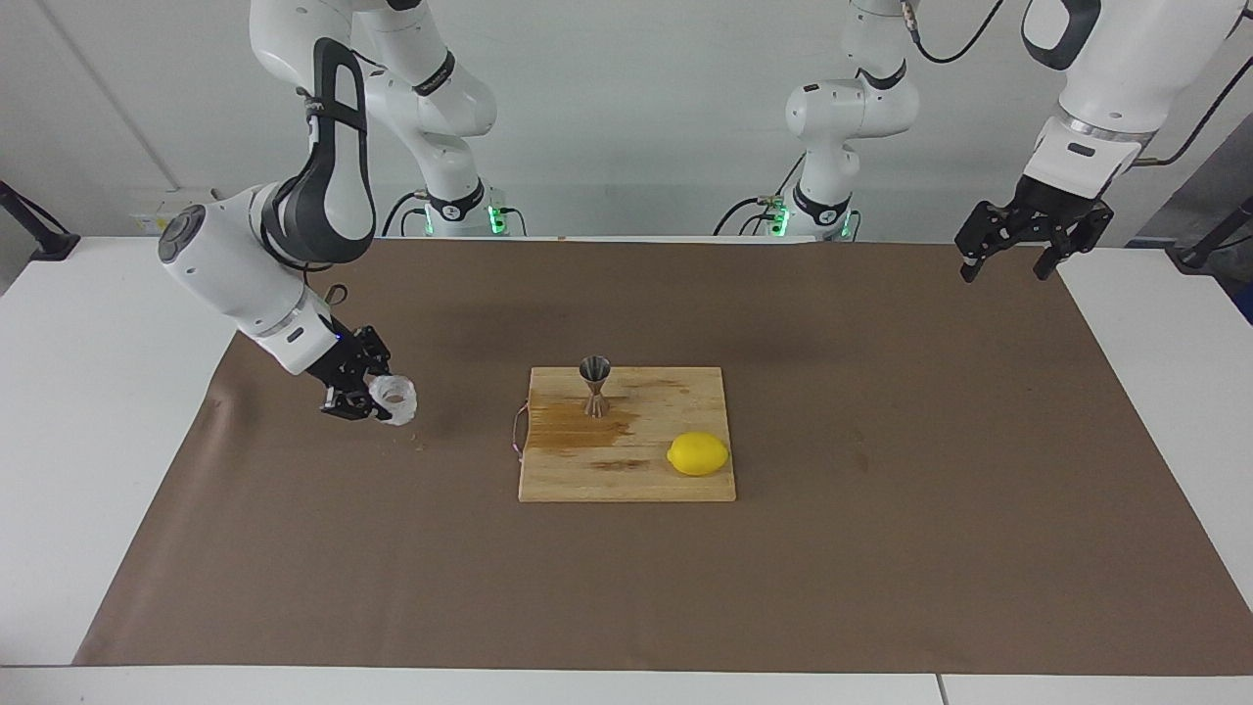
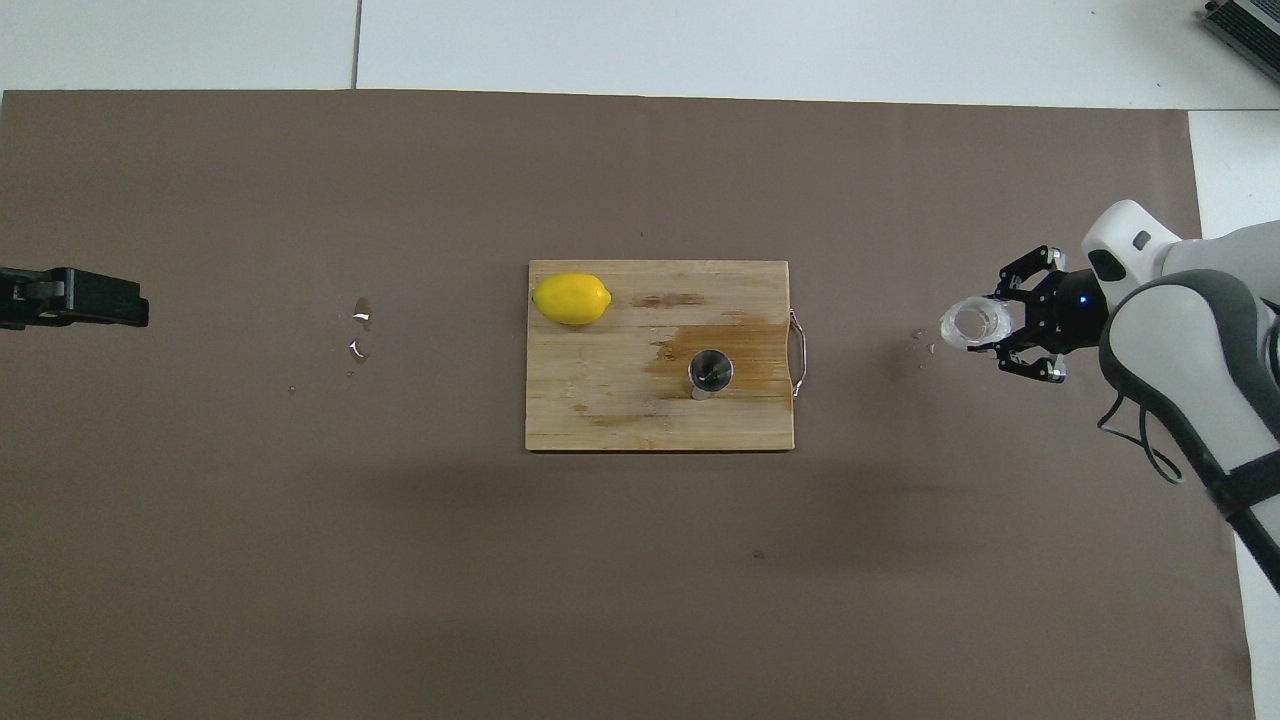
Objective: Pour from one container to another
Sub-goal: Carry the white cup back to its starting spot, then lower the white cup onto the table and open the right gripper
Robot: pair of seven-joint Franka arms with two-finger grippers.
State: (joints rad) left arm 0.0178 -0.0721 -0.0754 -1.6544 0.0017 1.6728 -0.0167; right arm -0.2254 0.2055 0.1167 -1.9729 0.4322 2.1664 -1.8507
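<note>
The clear glass cup (image 1: 394,397) is hanging tilted above the brown mat, so it's too early to let go. My right gripper should keep holding the cup and lower it about 8 cm first, then open.
The small clear faceted glass cup (image 1: 394,397) (image 2: 968,323) is tilted on its side, low over the brown mat, toward the right arm's end of the table. My right gripper (image 1: 377,397) (image 2: 990,325) is shut on it. The steel hourglass jigger (image 1: 594,385) (image 2: 710,372) stands upright on the wooden cutting board (image 1: 626,482) (image 2: 600,405), well apart from the cup. My left gripper (image 1: 1009,264) (image 2: 120,300) hangs open and empty, high over the mat's edge at the left arm's end, where it waits.
A yellow lemon (image 1: 698,453) (image 2: 571,298) lies on the board's corner farther from the robots. A wet stain (image 2: 715,342) darkens the board around the jigger. Small droplets (image 2: 360,320) dot the mat toward the left arm's end, and a few droplets (image 2: 920,338) lie near the cup.
</note>
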